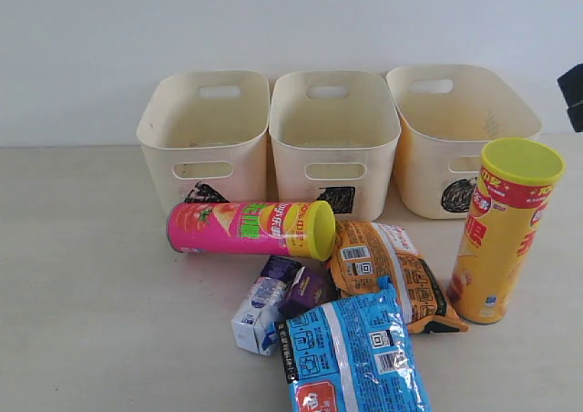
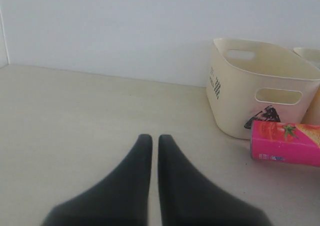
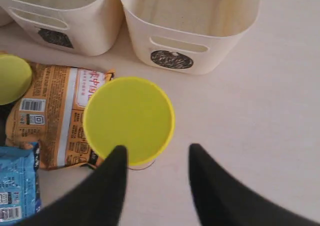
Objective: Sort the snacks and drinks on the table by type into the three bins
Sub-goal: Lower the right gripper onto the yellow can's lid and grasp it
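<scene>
The yellow-green lid end of the yellow-red chip can is the part my right gripper needs to grab next, to sort the yellow-red chip can into a bin.
The yellow-red chip can stands upright at the right of the table; its yellow-green lid lies just beyond my right gripper, which is open and above it. The pink-green can lies on its side before the triangle bin and square bin. The orange-brown bag, blue bag, white and blue carton and dark purple carton lie clustered in front. The circle bin stands at the right. My left gripper is shut, empty, over bare table left of the triangle bin.
A white wall rises behind the bins. A dark piece of the right arm shows at the right edge of the exterior view. Bare table stretches to the left of the snacks.
</scene>
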`<state>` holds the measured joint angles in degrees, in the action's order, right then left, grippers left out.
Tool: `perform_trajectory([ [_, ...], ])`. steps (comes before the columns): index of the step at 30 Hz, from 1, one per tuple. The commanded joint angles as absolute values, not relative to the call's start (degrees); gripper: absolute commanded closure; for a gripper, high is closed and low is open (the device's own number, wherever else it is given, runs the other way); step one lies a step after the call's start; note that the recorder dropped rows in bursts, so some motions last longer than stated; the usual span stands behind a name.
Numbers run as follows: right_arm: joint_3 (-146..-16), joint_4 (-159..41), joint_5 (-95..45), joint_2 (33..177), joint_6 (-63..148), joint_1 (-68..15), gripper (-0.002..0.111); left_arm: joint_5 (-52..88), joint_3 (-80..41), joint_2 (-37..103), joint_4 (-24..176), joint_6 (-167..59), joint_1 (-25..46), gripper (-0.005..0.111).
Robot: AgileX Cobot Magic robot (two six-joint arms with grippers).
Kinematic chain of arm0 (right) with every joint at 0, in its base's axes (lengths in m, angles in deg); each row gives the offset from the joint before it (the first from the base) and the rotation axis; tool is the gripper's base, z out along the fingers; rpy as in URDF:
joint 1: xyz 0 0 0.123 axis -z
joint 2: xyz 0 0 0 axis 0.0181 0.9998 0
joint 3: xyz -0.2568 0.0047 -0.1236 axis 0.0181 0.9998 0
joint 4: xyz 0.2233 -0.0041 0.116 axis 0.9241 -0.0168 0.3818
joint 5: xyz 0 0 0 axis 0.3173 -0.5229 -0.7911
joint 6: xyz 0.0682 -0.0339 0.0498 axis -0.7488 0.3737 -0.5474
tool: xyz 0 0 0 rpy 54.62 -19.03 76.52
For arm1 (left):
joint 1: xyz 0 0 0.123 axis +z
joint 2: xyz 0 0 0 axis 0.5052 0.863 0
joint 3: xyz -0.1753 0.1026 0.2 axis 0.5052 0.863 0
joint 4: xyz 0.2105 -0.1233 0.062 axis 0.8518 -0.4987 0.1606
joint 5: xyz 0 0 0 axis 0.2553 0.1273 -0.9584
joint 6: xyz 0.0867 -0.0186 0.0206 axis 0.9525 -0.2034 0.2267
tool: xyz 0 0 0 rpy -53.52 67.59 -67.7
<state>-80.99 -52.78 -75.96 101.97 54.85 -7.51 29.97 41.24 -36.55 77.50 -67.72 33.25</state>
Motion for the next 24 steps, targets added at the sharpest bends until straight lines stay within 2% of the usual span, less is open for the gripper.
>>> perform_trajectory([
  [1,-80.65,-47.71,-76.29,102.16,58.1,-7.57,0.023,29.18,41.01,-36.76,77.31,-68.21,33.2,0.103],
  [9,-74.58,-46.73,-69.4,102.39,59.97,-7.57,0.02,29.18,41.01,-36.76,77.31,-68.21,33.2,0.103],
  [16,-71.81,-44.52,-66.35,108.83,60.96,-7.57,0.02,29.18,41.01,-36.76,77.31,-68.21,33.2,0.103],
  [24,-71.81,-44.47,-58.82,115.14,60.87,-11.7,0.02,29.18,41.01,-36.76,77.31,-68.21,33.2,0.103],
])
